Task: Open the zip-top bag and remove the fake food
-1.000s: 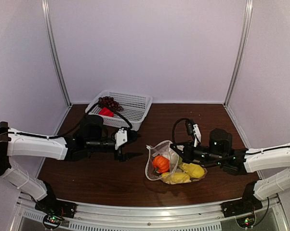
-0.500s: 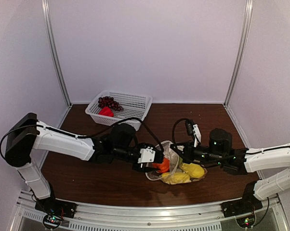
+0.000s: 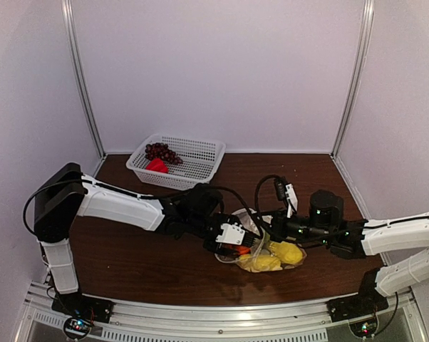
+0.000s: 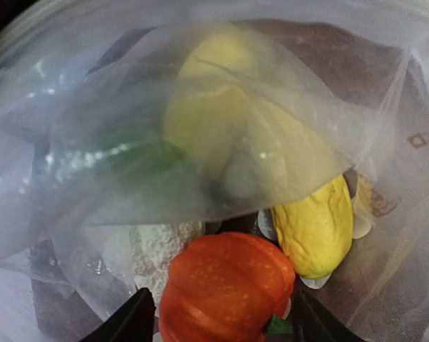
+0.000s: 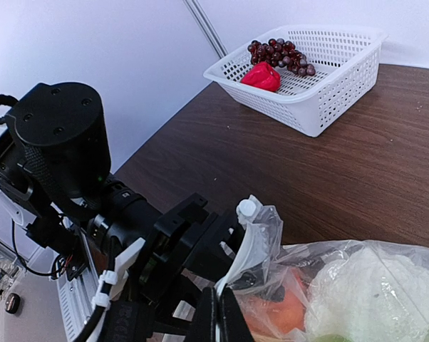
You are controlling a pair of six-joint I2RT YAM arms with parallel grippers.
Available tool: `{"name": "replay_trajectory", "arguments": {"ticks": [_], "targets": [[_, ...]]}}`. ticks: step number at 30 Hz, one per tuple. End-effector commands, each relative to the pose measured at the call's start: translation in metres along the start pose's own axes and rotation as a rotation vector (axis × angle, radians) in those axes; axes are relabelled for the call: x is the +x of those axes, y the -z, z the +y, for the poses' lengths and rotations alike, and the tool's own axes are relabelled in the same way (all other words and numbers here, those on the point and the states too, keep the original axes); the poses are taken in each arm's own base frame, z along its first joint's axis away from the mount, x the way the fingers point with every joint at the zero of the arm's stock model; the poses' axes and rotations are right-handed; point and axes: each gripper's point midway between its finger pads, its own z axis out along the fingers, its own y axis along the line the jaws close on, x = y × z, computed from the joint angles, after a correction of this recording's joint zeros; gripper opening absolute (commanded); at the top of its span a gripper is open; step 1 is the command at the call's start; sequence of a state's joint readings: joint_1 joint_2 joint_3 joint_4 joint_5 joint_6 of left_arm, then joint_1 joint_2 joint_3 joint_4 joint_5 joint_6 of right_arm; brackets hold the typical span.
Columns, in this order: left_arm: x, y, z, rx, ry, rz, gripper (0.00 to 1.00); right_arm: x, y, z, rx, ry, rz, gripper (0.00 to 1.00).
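Note:
The bulk of the orange round piece (image 4: 225,288) is beyond my fingers in the left wrist view. It isn't time to close yet: my left gripper has to first move about 2 cm down and about 1 cm outward to reach the piece.
The clear zip-top bag (image 3: 261,251) lies open on the brown table, mouth facing left. My left gripper (image 3: 244,246) is inside its mouth, open, its fingers on either side of the orange round piece (image 4: 225,288). A yellow piece (image 4: 316,226) and a white lumpy piece (image 4: 140,246) lie beside it in the left wrist view. Yellow pieces (image 3: 286,253) show through the bag from above. My right gripper (image 5: 219,317) is shut on the bag's white zip rim (image 5: 251,246) and holds it up. The purple grape bunch (image 3: 162,152) and the red piece (image 3: 156,165) lie in the basket.
A white lattice basket (image 3: 200,151) stands at the back left of the table, also in the right wrist view (image 5: 321,100). Pale walls with metal posts close in the back and sides. A metal rail runs along the near edge.
My left arm has swung from near the basket across to the right and pushed its gripper into the bag's mouth toward the orange piece. The right gripper has kept hold of the rim.

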State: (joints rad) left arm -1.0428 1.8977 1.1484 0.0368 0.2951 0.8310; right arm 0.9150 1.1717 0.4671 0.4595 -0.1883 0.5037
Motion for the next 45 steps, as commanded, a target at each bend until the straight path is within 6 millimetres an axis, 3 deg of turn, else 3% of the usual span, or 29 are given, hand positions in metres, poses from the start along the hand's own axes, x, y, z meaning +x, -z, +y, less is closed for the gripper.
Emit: {"name": "replay_trajectory", "arguments": {"ticks": [1, 10, 15, 21, 26, 34, 40, 45], "targets": [[0.017, -0.013, -0.011, 0.053, -0.02, 0.071, 0.68, -0.007, 0.001, 0.01, -0.032, -0.002, -0.014, 0.0], [0.035, -0.023, -0.024, 0.092, 0.004, 0.126, 0.64, -0.004, 0.001, 0.008, -0.028, -0.001, -0.008, 0.0], [0.04, -0.024, -0.018, 0.048, -0.006, 0.153, 0.78, -0.003, 0.0, 0.009, -0.034, -0.006, -0.007, 0.0], [0.038, -0.029, -0.012, 0.052, -0.018, 0.156, 0.8, -0.004, -0.001, 0.009, -0.034, -0.006, -0.007, 0.0], [0.036, -0.023, -0.015, 0.057, -0.002, 0.149, 0.62, -0.003, -0.001, 0.008, -0.027, -0.004, -0.004, 0.0], [0.008, 0.02, -0.005, -0.063, 0.008, 0.045, 0.35, -0.003, -0.003, 0.007, -0.023, -0.001, -0.002, 0.0], [-0.005, 0.037, -0.006, -0.087, 0.011, 0.025, 0.32, -0.001, -0.003, 0.005, -0.017, -0.002, 0.001, 0.0], [-0.028, 0.066, 0.008, -0.178, 0.051, -0.076, 0.31, 0.0, -0.003, 0.004, -0.017, -0.004, 0.002, 0.0]]}}
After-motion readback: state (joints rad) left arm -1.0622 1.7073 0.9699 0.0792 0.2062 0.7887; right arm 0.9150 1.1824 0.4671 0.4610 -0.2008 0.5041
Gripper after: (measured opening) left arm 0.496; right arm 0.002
